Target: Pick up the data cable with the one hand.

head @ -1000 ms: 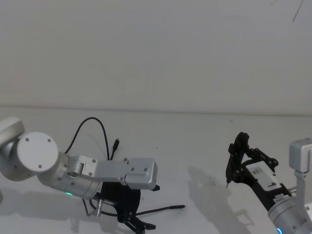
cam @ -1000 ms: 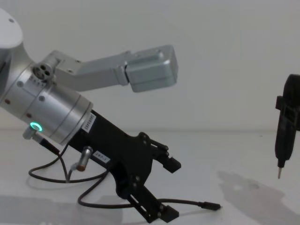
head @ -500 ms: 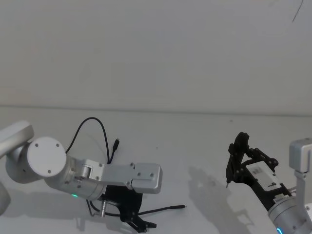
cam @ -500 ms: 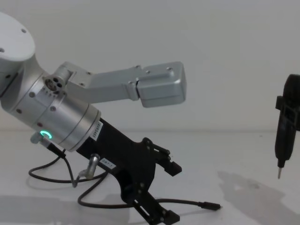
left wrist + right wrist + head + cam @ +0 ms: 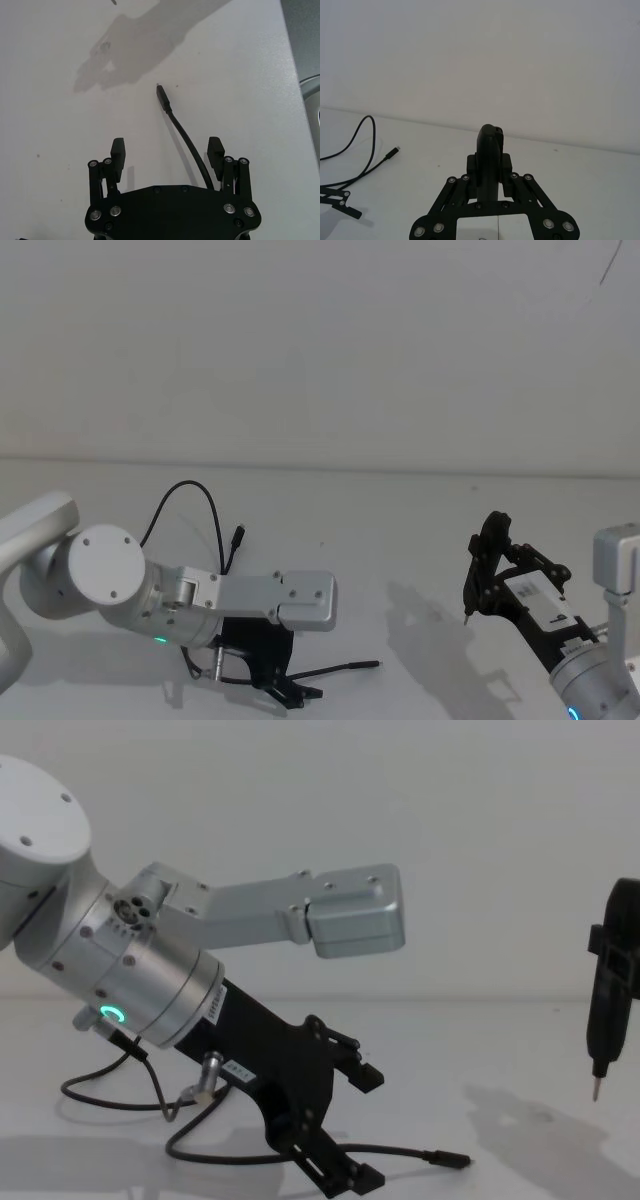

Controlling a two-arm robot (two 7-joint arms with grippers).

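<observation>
My left gripper is going to pick up the data cable next by the cord just behind its front plug (image 5: 375, 1149). That part of the cord arches up off the table.
The data cable (image 5: 203, 498) is a thin black cord looping on the white table, with one plug (image 5: 240, 532) at the back and the other plug (image 5: 375, 664) at the front. My left gripper (image 5: 292, 690) hangs low over the front stretch, tilted down and open. In the left wrist view the cable (image 5: 184, 140) runs between its fingertips (image 5: 216, 148), nearer one finger, with the plug (image 5: 162, 94) beyond them. From the chest, the lower finger (image 5: 357, 1180) sits just above the cable (image 5: 400, 1152). My right gripper (image 5: 490, 565) is shut on a black pen-like tool (image 5: 490, 145).
The pen-like tool (image 5: 608, 1010) hangs at the right with its metal tip (image 5: 597, 1094) above the table, casting a shadow (image 5: 520, 1115). The left arm's silver forearm block (image 5: 355, 910) juts out over the gripper. A plain wall stands behind the white table (image 5: 400, 510).
My left arm has swung a little to the right and lowered, bringing the open gripper down closer to the cable's front stretch. The right arm and the cable have not moved.
</observation>
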